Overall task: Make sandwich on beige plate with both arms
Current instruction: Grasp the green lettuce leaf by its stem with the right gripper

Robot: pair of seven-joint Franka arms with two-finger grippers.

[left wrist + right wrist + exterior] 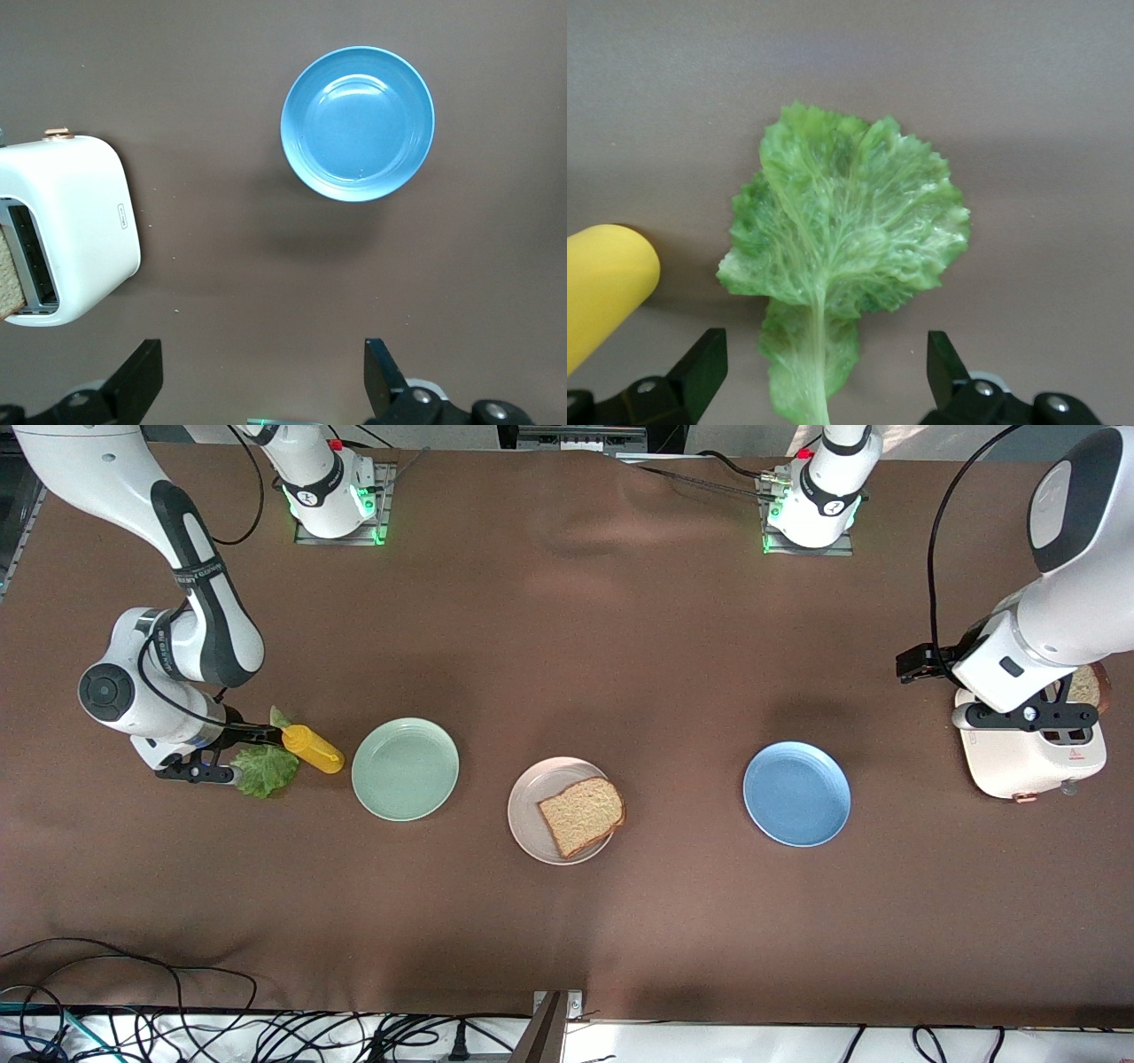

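The right gripper grabs the lettuce leaf by its narrow pale stem [819, 376] next, since the leaf's frilly top spreads wider than the open fingers.
One brown bread slice [582, 815] lies on the beige plate [530, 795] in the middle of the table. A second bread slice [1086, 685] stands in the white toaster [1019, 766] at the left arm's end; its edge [8, 276] shows in the slot. The green lettuce leaf [264, 770] lies flat on the table at the right arm's end. My right gripper [824, 365] hangs open just above the leaf [842, 230], its fingers either side of the stem. My left gripper [261, 376] is open and empty, up in the air by the toaster [66, 226].
A smooth yellow object [312, 748] lies beside the lettuce, almost touching it. A mint-green plate [405, 769] sits between the smooth yellow object and the beige plate. A blue plate [796, 794] sits between the beige plate and the toaster. Cables run along the table's front edge.
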